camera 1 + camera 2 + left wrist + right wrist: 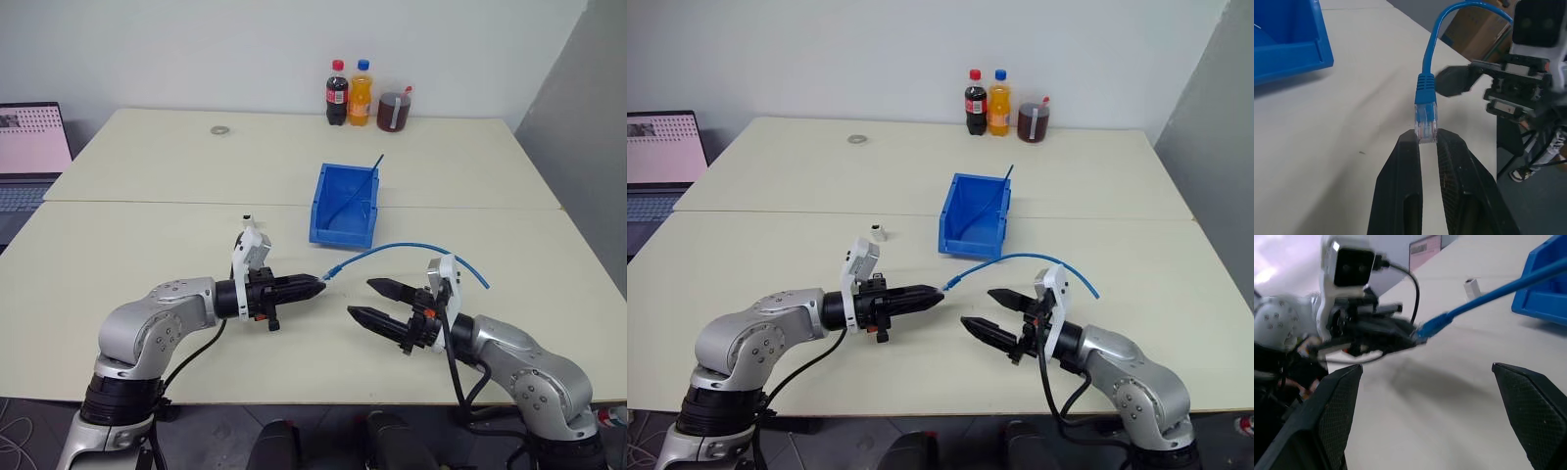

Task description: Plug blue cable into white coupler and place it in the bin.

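The fingers of my left gripper cover the clear plug. I should grab the blue cable (411, 247) next with my right gripper, by the blue boot (334, 271) just behind the plug.
My left gripper (318, 285) is shut on the clear plug (1425, 117) of the blue cable (411, 247), held above the table and pointing right. From there the cable arcs up and right, and its far end hangs free past my right wrist. Facing the plug from the right, my right gripper (362, 299) stands open with nothing between its fingers, a short gap away. The white coupler (248, 217) sits on the table behind the left gripper, apart from both. Further back, near the middle, stands the blue bin (345, 204), with a thin blue strand leaning in it.
Two drink bottles (348, 94) and a dark jar (394, 111) stand at the table's far edge. A small ring (218, 129) lies at the back left. An open laptop (29, 147) sits beyond the left edge. A grey wall (588, 147) runs along the right side.
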Available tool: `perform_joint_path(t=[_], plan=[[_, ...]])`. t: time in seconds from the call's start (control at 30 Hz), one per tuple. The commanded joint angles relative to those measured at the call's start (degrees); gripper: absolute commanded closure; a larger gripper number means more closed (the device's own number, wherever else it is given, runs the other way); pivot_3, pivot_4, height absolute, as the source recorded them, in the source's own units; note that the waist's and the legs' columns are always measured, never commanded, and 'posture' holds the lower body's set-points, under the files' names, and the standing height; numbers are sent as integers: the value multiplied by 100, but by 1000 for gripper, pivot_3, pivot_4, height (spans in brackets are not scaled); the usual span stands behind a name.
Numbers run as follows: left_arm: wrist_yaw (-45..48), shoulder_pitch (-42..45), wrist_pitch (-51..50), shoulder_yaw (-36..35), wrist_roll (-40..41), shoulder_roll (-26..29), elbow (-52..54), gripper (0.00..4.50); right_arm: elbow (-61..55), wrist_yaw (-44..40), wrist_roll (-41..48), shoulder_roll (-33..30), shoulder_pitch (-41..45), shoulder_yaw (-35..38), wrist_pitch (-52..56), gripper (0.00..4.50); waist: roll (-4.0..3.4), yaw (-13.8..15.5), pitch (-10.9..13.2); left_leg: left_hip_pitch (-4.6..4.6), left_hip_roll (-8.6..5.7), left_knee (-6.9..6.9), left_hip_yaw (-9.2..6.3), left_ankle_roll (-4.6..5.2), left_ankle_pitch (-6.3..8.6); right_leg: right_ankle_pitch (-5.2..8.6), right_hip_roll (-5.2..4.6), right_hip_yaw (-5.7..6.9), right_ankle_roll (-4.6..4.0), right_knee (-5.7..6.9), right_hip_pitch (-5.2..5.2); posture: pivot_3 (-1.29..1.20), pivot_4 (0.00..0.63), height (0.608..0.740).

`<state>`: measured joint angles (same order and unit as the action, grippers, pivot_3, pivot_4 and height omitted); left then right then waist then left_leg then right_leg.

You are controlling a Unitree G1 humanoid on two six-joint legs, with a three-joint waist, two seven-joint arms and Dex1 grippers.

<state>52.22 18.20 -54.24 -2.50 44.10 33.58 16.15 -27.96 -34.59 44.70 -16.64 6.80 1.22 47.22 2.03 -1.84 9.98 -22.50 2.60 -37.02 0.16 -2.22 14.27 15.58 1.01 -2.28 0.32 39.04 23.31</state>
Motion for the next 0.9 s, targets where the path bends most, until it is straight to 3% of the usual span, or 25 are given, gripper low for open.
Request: perform_joint_path(t=[0.03, 0.6, 0.7, 0.9], plan=[[72, -50, -6, -146, 250, 69, 225, 4310, 130, 237, 594, 259, 275, 154, 216, 0, 0, 1, 0, 0, 0, 1, 0, 0, 0, 0, 0, 0, 0, -2, 0, 0, 150, 740], [135, -127, 122, -142, 425, 39, 188, 4310, 617, 411, 769, 668, 719, -135, 329, 0, -2, 1, 1, -2, 0, 2, 1, 0, 0, 0, 0, -1, -1, -3, 3, 0, 150, 740], [128, -122, 139, -140, 442, 21, 183, 4310, 621, 365, 787, 640, 729, -149, 363, 436, -1, 0, 1, -3, 0, 2, 0, 0, 0, 0, 0, 0, -1, -3, 3, 0, 150, 740], [148, -125, 144, -128, 495, 15, 208, 4310, 617, 323, 827, 641, 746, -153, 374, 2013, -1, 1, 1, -3, 0, 3, 1, 0, 0, 0, 0, -1, -1, -4, 3, 0, 150, 740]])
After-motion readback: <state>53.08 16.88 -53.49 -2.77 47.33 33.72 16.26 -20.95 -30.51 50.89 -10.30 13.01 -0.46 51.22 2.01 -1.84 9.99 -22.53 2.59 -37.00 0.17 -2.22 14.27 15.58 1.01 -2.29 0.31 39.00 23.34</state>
